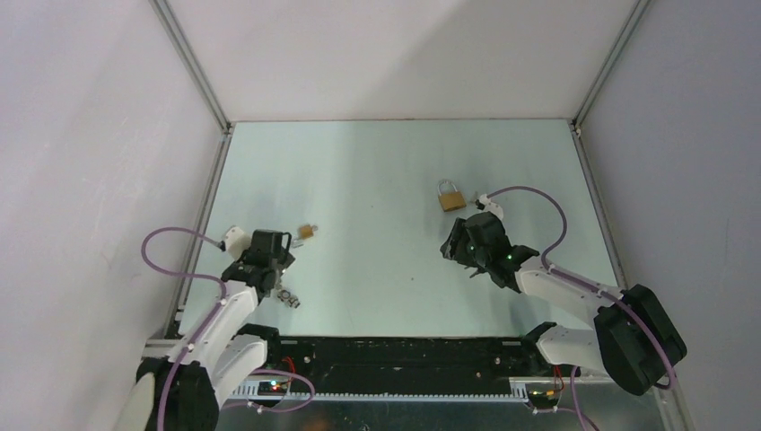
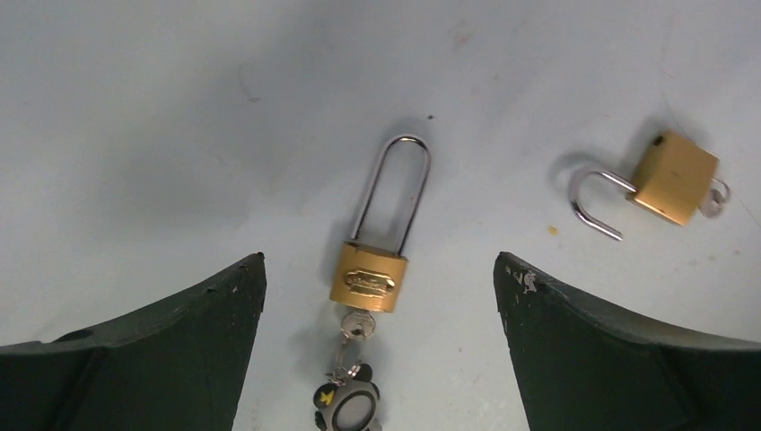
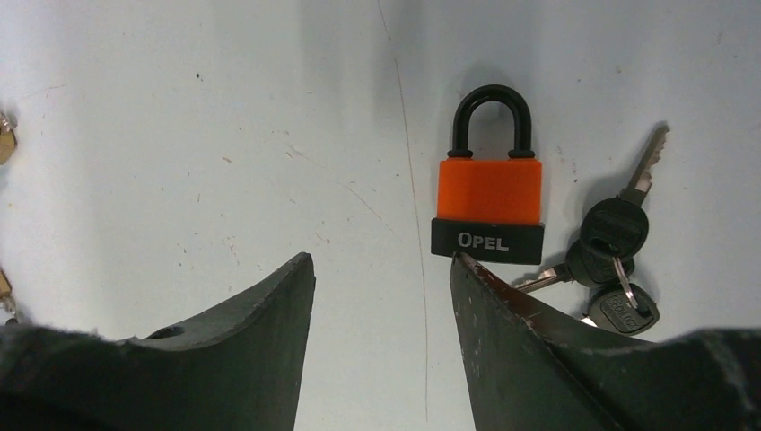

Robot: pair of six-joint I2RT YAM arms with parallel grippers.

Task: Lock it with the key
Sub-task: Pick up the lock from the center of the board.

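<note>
The left gripper should next grab the brass long-shackle padlock [image 2: 369, 279] by the sides of its body, so that the shackle stays free for handing it to the robot's right gripper.
A brass long-shackle padlock [image 2: 369, 279] lies flat on the table with its shackle seated. A key [image 2: 359, 324] is in its keyhole, with a grey fob [image 2: 351, 410] on the ring. My left gripper [image 2: 380, 260] is open and empty, its fingers either side of this padlock and above it. In the top view the left gripper [image 1: 269, 254] hides the padlock; only the fob [image 1: 287, 297] shows. My right gripper [image 3: 381, 258] is open and empty over bare table, also seen from above [image 1: 468, 241].
A small brass padlock [image 2: 673, 177] with an open shackle and a key lies right of the long one, also in the top view [image 1: 307, 232]. An orange OPEL padlock [image 3: 490, 202] and black-headed keys [image 3: 610, 251] lie ahead of my right gripper. Another brass padlock [image 1: 451, 197] lies farther back.
</note>
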